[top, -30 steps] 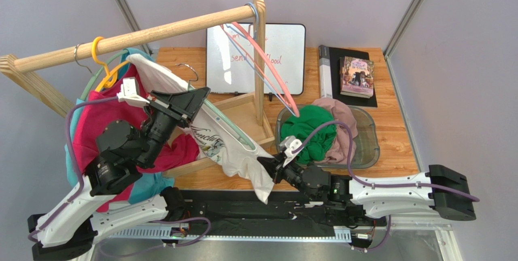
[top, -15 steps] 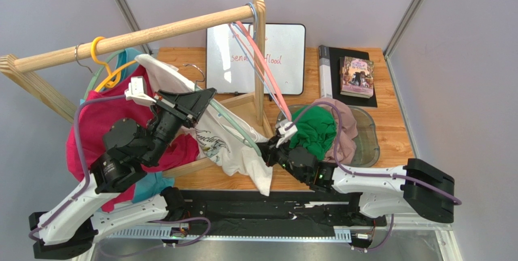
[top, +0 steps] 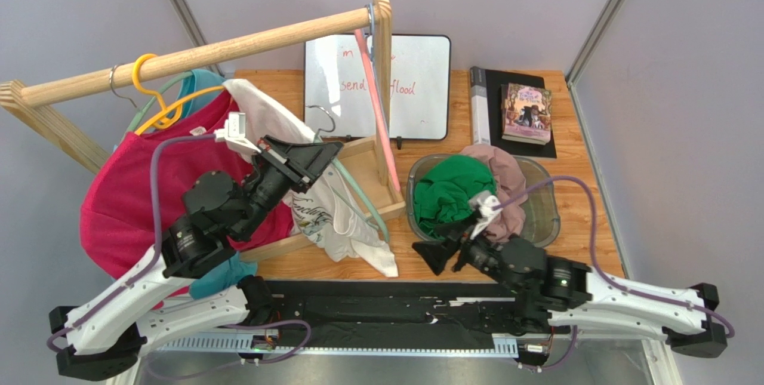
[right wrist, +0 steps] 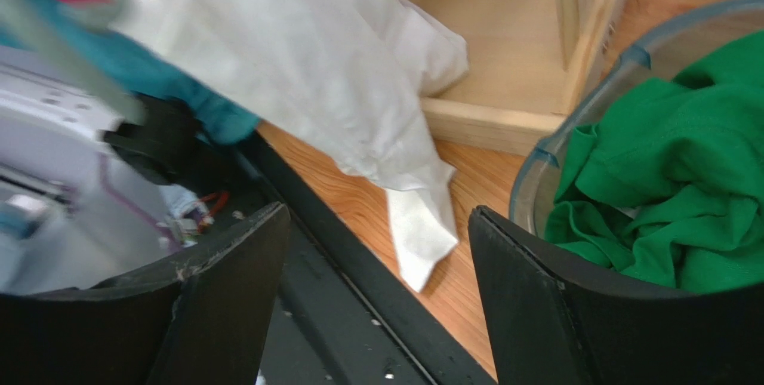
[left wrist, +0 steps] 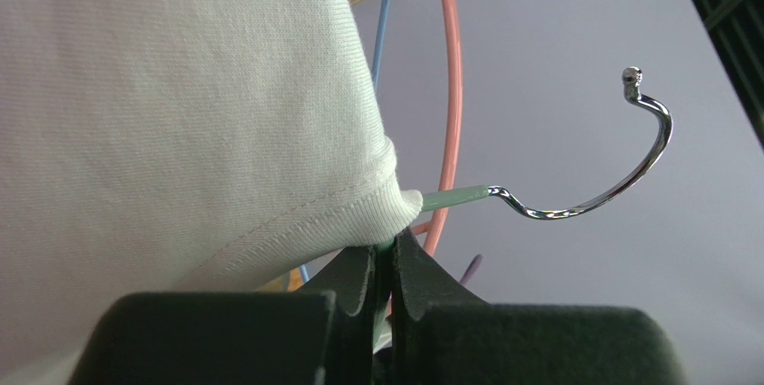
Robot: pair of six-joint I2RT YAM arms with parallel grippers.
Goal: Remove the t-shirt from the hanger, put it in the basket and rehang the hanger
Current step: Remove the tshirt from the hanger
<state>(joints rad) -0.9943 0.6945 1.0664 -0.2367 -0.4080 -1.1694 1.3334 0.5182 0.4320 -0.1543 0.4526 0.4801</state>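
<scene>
The pale green hanger has a bare outer end [top: 380, 224] [right wrist: 107, 82]. My right gripper should grip the hanger there next, and my left gripper is left to remove the t-shirt.
A white t-shirt [top: 334, 217] with a printed front hangs from a pale green hanger [top: 357, 195] whose metal hook [top: 324, 118] is off the rail. My left gripper [top: 316, 154] is shut on the hanger's neck, right under the collar. In the left wrist view the jaws [left wrist: 386, 258] pinch the green neck [left wrist: 453, 197] beside the t-shirt's collar [left wrist: 179, 107], and the hook [left wrist: 596, 204] points right. My right gripper [top: 437, 254] stands open near the table's front edge, apart from the shirt. In the right wrist view its jaws [right wrist: 377, 215] hold nothing and the t-shirt's hem corner [right wrist: 421, 233] lies beyond them.
A wooden rail [top: 206, 49] carries a pink shirt [top: 143, 197] on a yellow hanger [top: 152, 89] and an empty pink hanger [top: 372, 107]. A grey bin [top: 549, 210] holds green [top: 453, 190] and beige clothes. Behind stand a whiteboard [top: 421, 72] and a book [top: 526, 112].
My right gripper has let go of the t-shirt's hem, opened wide and drawn back to the right. The left arm has carried the hanger and shirt a little to the right.
</scene>
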